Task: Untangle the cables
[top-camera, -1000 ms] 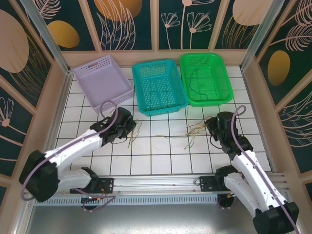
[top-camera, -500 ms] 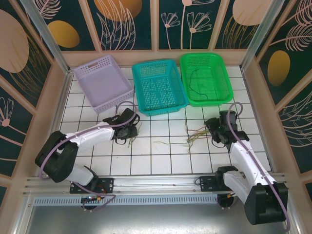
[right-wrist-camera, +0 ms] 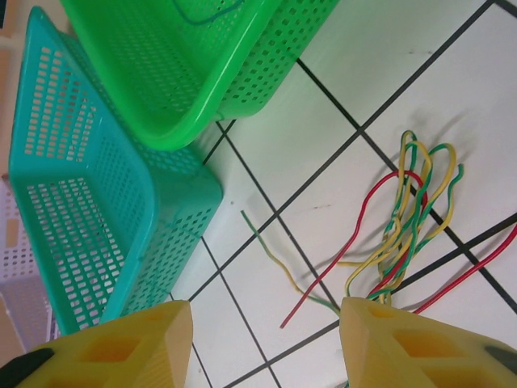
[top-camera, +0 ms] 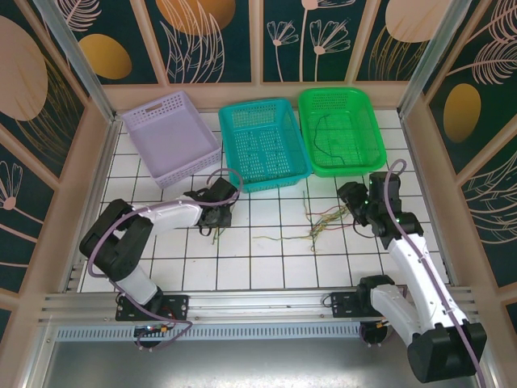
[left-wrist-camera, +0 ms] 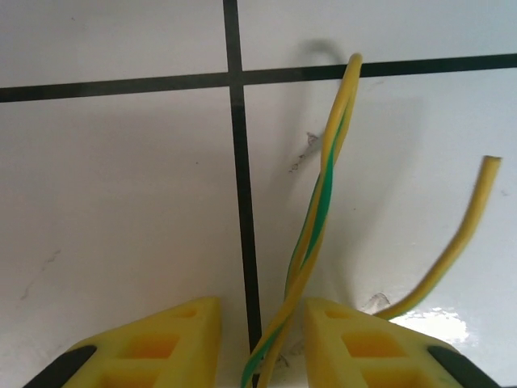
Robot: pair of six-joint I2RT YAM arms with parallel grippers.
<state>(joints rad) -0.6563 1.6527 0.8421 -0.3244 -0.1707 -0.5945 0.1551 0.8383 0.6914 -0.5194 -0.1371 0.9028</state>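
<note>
My right gripper grabs the yellow-and-green cable's loose piece next, to pull it untangled from the twist at my left gripper.
A yellow-and-green twisted cable (left-wrist-camera: 321, 202) runs between the yellow fingers of my left gripper (left-wrist-camera: 262, 311), which stands open low over the tile. A loose yellow strand (left-wrist-camera: 456, 242) curves off to its right. From above, my left gripper (top-camera: 216, 215) sits at these strands (top-camera: 216, 233) on the mid-left floor. A tangled bundle of red, yellow and green cables (right-wrist-camera: 408, 214) lies by my right gripper (right-wrist-camera: 266, 311), part open with nothing in it. This bundle (top-camera: 323, 220) lies just left of my right gripper (top-camera: 350, 212). A dark cable (top-camera: 323, 139) lies in the green basket (top-camera: 367, 162).
A lilac basket (top-camera: 166, 174), a teal basket (top-camera: 234, 174) and the green basket stand in a row at the back. One thin strand (top-camera: 271, 237) reaches mid-floor from the bundle. The teal basket (right-wrist-camera: 89, 202) and the green basket (right-wrist-camera: 186, 97) stand close ahead of my right gripper.
My left gripper has moved right and down onto the yellow-green strands. The right gripper has pulled back and to the right, and the bundle has spread a little.
</note>
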